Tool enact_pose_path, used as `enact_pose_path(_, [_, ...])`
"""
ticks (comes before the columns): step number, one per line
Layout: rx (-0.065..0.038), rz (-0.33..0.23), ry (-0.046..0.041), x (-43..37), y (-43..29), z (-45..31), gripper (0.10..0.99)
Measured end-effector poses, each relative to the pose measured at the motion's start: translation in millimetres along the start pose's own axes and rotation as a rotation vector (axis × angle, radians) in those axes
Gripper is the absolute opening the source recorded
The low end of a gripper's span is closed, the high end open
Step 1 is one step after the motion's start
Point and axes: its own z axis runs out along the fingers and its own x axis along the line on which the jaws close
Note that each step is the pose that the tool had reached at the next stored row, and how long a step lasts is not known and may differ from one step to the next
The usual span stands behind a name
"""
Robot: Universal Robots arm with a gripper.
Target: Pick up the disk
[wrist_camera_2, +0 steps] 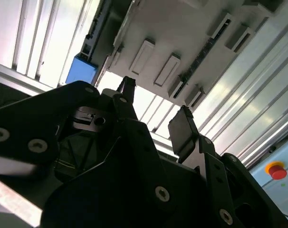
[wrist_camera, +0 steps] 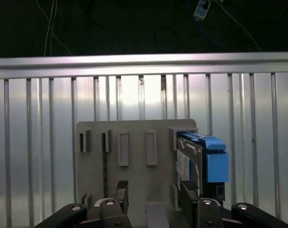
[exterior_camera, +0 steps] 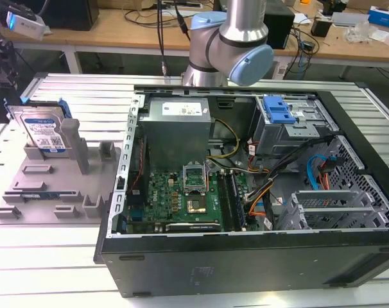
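Observation:
The disk's lower end sits down in the holder's slot. My gripper should next grab the disk by its blue bar (wrist_camera: 217,166) to pick it up.
The disk (exterior_camera: 44,130) is a silver hard drive with a blue-and-white label and blue side rails. It stands on edge in a slot at the back of the grey holder plate (exterior_camera: 53,192), at the exterior view's left. In the first wrist view the disk (wrist_camera: 187,164) and its blue rail (wrist_camera: 216,164) sit at one side of the holder plate (wrist_camera: 134,180). My gripper (wrist_camera: 156,192) hovers apart from the plate, open, with nothing between its black fingertips (wrist_camera: 121,190). The second wrist view shows the gripper (wrist_camera_2: 156,111) open too, with the holder plate (wrist_camera_2: 182,28) beyond it.
An open computer case (exterior_camera: 348,160) takes up the middle and the exterior view's right, holding a motherboard (exterior_camera: 181,196), a power supply (exterior_camera: 178,125), cables and a light-blue bracket (exterior_camera: 278,110). The arm (exterior_camera: 230,38) rises behind it. A slatted metal table (exterior_camera: 53,269) lies underneath. A red button (wrist_camera_2: 276,170) sits nearby.

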Motion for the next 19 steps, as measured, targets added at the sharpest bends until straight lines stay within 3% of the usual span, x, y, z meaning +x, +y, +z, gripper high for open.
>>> enact_pose_path(10, [0.009, -0.014, 0.004, -42.0, 1.1, -0.3, 0.557])
enact_pose_path(12, [0.017, -0.018, 0.004, -43.0, 2.7, 0.9, 0.557])
enact_pose_path(17, [0.024, -0.028, 0.0041, -43.6, 9.1, 4.5, 0.557])
enact_pose_path(19, [0.025, -0.033, 0.0047, -49.9, 11.1, 5.1, 0.557])
